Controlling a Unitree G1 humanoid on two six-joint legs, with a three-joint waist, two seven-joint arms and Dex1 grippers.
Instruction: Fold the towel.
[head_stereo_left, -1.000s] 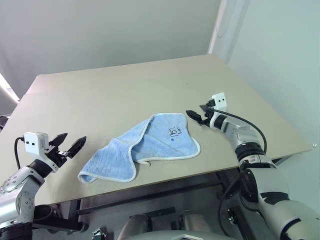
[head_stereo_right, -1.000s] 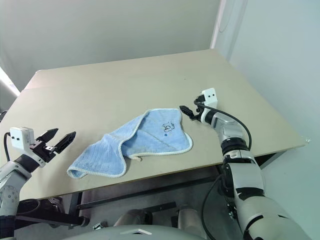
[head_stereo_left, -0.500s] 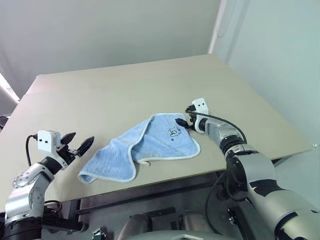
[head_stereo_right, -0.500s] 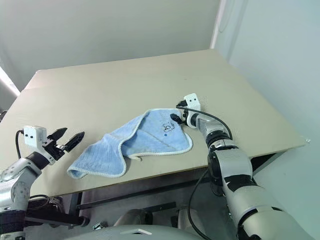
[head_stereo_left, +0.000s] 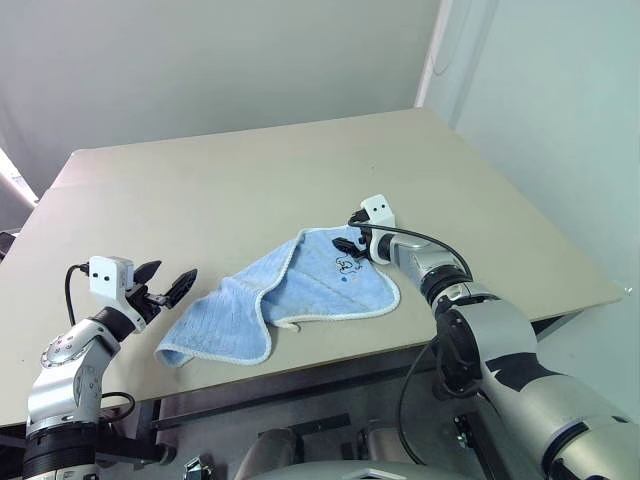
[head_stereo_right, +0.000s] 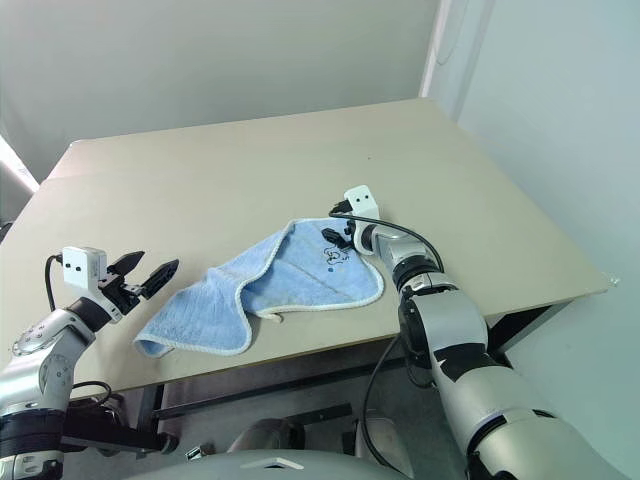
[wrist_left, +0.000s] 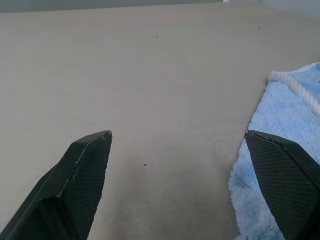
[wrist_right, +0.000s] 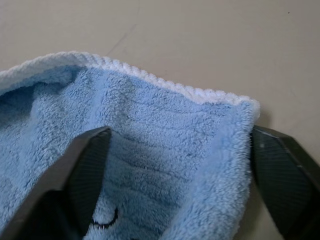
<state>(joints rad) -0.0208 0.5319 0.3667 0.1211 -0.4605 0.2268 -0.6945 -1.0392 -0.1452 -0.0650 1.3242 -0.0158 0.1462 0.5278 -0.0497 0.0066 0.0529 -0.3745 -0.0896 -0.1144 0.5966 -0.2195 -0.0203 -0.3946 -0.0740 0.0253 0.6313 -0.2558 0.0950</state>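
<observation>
Next, my right gripper grips the towel by its white-edged corner near the print (head_stereo_left: 352, 232) to straighten and fold the towel (head_stereo_left: 300, 295).
The light blue towel (head_stereo_left: 300, 295) lies crumpled on the tan table (head_stereo_left: 250, 170), its left part folded over and a small dark print near its far right corner. My right gripper (head_stereo_left: 348, 243) is at that corner. In the right wrist view its fingers (wrist_right: 82, 180) stand apart, one on the cloth and one beside the whitish edging, with the towel's corner (wrist_right: 165, 165) between them. My left gripper (head_stereo_left: 165, 285) hovers open just left of the towel's near left end. In the left wrist view the towel's edge (wrist_left: 285, 115) lies beside one finger (wrist_left: 280, 165).
The table's front edge (head_stereo_left: 330, 365) runs close below the towel, with a metal frame under it. A pale wall (head_stereo_left: 540, 120) rises to the right of the table. Bare tabletop stretches behind the towel.
My right gripper has swung left from beside the towel onto its far right corner. My left gripper has shifted a little right, toward the towel's near left end. The towel lies as before.
</observation>
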